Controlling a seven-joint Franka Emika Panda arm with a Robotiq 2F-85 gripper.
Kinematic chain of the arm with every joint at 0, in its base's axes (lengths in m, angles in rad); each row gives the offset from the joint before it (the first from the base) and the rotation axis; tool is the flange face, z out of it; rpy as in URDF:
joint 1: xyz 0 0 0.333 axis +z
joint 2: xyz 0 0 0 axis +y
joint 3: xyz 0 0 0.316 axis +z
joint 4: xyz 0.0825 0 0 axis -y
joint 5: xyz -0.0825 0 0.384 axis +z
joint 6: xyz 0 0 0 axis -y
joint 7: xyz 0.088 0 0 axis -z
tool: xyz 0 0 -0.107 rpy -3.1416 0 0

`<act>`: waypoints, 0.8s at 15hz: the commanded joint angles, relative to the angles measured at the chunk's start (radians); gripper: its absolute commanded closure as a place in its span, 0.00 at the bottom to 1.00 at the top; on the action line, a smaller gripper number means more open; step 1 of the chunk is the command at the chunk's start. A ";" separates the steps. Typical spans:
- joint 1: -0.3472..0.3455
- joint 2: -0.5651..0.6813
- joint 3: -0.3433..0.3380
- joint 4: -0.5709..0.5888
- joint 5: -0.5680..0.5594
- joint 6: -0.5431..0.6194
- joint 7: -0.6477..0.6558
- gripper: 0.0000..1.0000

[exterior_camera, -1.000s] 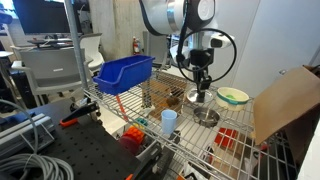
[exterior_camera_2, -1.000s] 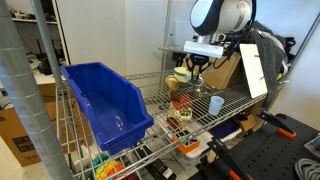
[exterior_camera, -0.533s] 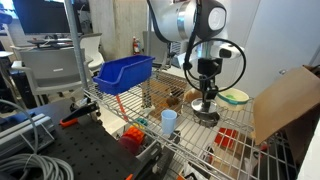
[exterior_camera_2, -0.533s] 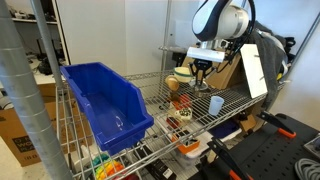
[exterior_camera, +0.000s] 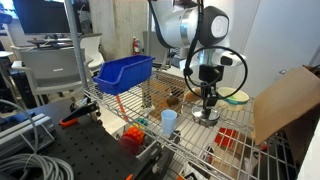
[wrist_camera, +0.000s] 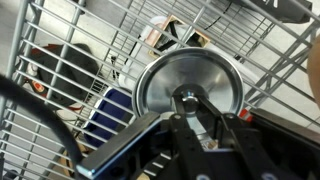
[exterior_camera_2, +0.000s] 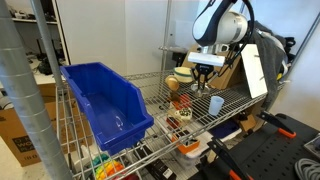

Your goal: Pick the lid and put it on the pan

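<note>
My gripper opens next: below my fingers, the lid's lower edge sits level along the silver pan's rim (exterior_camera: 206, 120), so if released, the lid would remain there.
My gripper (wrist_camera: 188, 106) is shut on the centre knob of the round shiny steel lid (wrist_camera: 190, 80). In the wrist view the lid fills the middle and hides what lies under it. In an exterior view my gripper (exterior_camera: 207, 103) holds the lid low over the small silver pan (exterior_camera: 206, 117) on the wire shelf. I cannot tell whether the lid touches the pan. In the exterior view from the opposite side, my gripper (exterior_camera_2: 205, 82) hangs just behind the light-blue cup (exterior_camera_2: 216, 104).
A light-blue cup (exterior_camera: 169, 121) stands near the shelf's front. A pale green-rimmed bowl (exterior_camera: 233, 96) sits just beyond the pan. A large blue bin (exterior_camera: 124, 72) fills the far end of the shelf. A cardboard sheet (exterior_camera: 285, 100) leans at the side.
My gripper has moved sideways and down with the lid, from beside the pan to low over it.
</note>
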 commanded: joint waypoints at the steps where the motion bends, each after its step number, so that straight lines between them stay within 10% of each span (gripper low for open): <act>1: -0.010 0.028 0.003 0.044 0.009 -0.028 0.019 0.95; 2: -0.010 0.030 0.002 0.047 0.009 -0.028 0.021 0.95; 3: -0.009 0.030 0.003 0.047 0.008 -0.029 0.022 0.57; 12: -0.035 -0.126 0.090 -0.042 0.022 -0.141 -0.116 0.00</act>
